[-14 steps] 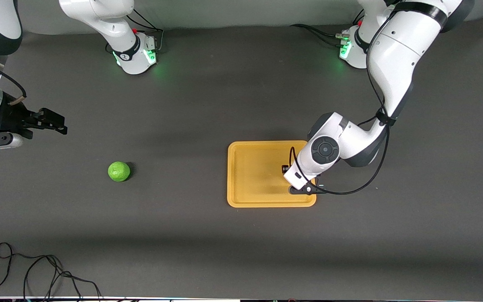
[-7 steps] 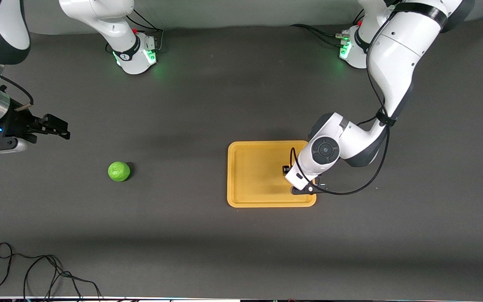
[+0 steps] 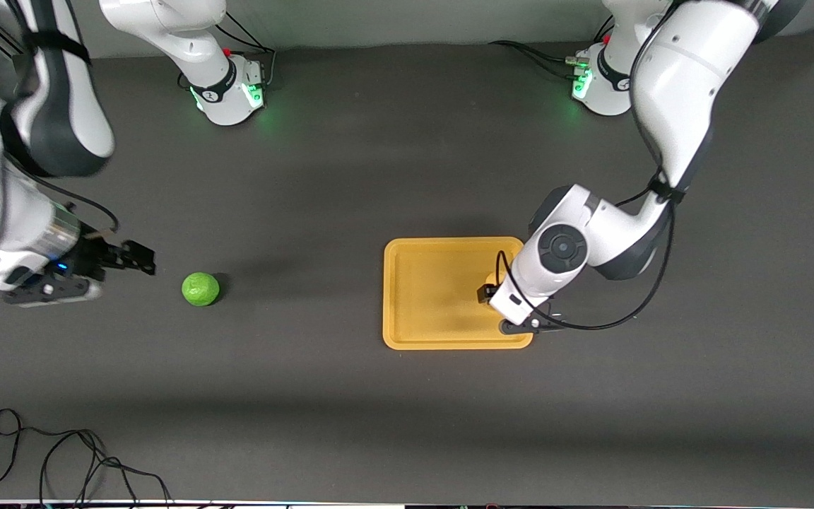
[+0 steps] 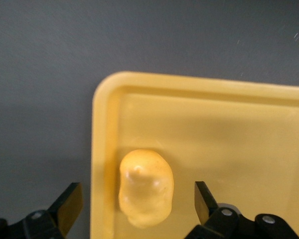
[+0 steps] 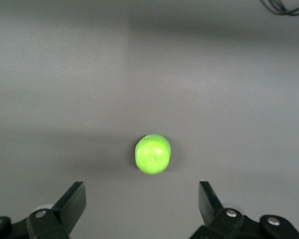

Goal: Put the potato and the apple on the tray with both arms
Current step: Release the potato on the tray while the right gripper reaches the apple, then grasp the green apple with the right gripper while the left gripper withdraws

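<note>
I will next take hold of the green apple by its round body (image 3: 200, 288) with my right gripper, so that I can place it on the tray (image 3: 428, 297).
The yellow-tan potato (image 4: 146, 188) lies on the orange-yellow tray (image 4: 204, 129) close to its rim near a corner. My left gripper (image 4: 138, 196) is open just above it, with a finger on each side and neither touching. In the front view the left gripper (image 3: 502, 309) is over the tray (image 3: 428, 297) at its end toward the left arm, and the wrist hides most of the potato. The green apple (image 3: 201, 289) sits on the dark table toward the right arm's end. My right gripper (image 3: 140, 259) is open beside it. In the right wrist view the apple (image 5: 153, 154) lies ahead of the open right gripper (image 5: 142, 196).
A loose black cable (image 3: 68, 452) lies on the table near the front camera's edge at the right arm's end. The two arm bases (image 3: 227, 88) (image 3: 601, 81) stand along the table's edge farthest from the camera.
My right arm has swung in and brought its open gripper close to the apple. My left gripper has shifted slightly toward the left arm's end over the tray. Apple and tray have not moved.
</note>
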Robot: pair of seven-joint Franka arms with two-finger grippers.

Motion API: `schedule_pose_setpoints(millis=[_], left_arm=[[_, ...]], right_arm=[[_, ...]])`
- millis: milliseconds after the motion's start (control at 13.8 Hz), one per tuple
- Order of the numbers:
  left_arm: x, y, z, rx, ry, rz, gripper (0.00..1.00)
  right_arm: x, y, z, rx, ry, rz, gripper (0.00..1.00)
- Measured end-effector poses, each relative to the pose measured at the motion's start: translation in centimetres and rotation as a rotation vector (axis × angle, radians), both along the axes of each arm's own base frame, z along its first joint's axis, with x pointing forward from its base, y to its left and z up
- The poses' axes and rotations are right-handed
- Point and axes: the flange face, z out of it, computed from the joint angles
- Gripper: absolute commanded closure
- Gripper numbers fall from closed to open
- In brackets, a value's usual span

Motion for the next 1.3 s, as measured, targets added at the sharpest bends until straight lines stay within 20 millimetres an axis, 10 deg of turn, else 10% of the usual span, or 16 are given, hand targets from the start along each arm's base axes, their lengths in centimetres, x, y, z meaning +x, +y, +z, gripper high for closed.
schedule_pose_setpoints(millis=[433, 867, 1300], left_arm=[[2.3, 12.7, 19.0, 0.139, 0.001, 0.036, 0.0], [0.9, 26.4, 25.4, 0.103, 0.071, -0.003, 0.0], [-2.3, 28.4, 31.1, -0.001, 0.027, 0.066, 0.0]], right_arm=[[-0.9, -0.1, -12.6, -0.003, 0.007, -0.001, 0.0], [-1.5, -0.4, -19.4, -0.007, 0.058, 0.004, 0.0], [-1.8, -0.8, -22.1, -0.008, 0.082, 0.009, 0.07]])
